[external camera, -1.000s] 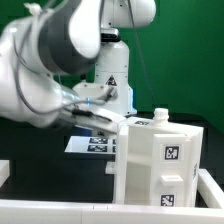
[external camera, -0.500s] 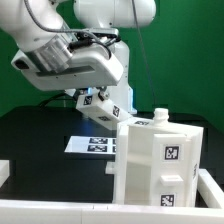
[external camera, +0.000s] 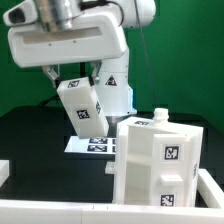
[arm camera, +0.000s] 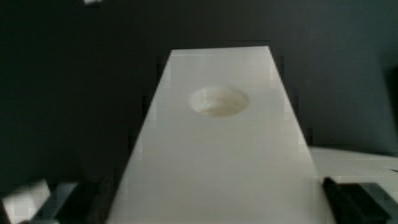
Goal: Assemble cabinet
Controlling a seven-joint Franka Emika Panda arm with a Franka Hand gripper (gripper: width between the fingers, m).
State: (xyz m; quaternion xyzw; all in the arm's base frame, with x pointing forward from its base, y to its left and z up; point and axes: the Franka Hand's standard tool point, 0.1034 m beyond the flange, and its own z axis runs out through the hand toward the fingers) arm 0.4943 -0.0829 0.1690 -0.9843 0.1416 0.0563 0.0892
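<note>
In the exterior view the tilted panel's lower end (external camera: 92, 131) hangs above the black tabletop, so it's too early to let go. The panel should stay held in my gripper while I lower it about 6 cm first, and only then should I release it.
The cabinet body (external camera: 155, 165) is a tall white box with square tags and a small knob on top, standing at the exterior view's right. My gripper (external camera: 76, 80) is shut on a white cabinet panel (external camera: 83, 108) that bears tags and hangs tilted in the air, to the left of the box and apart from it. In the wrist view the panel (arm camera: 214, 150) fills the middle, with a round bump on its face. It sits between my dark fingers (arm camera: 361, 198), with the gripper (arm camera: 210, 208) closed around it.
The marker board (external camera: 95, 146) lies flat on the black table below the held panel. The arm's white base (external camera: 118, 75) stands behind it. A white rail (external camera: 60, 211) runs along the front edge, with a short white piece (external camera: 4, 172) at far left.
The arm has swung from low at the left to upright. The held panel has come into plain view, hanging above the marker board. The cabinet body has not moved.
</note>
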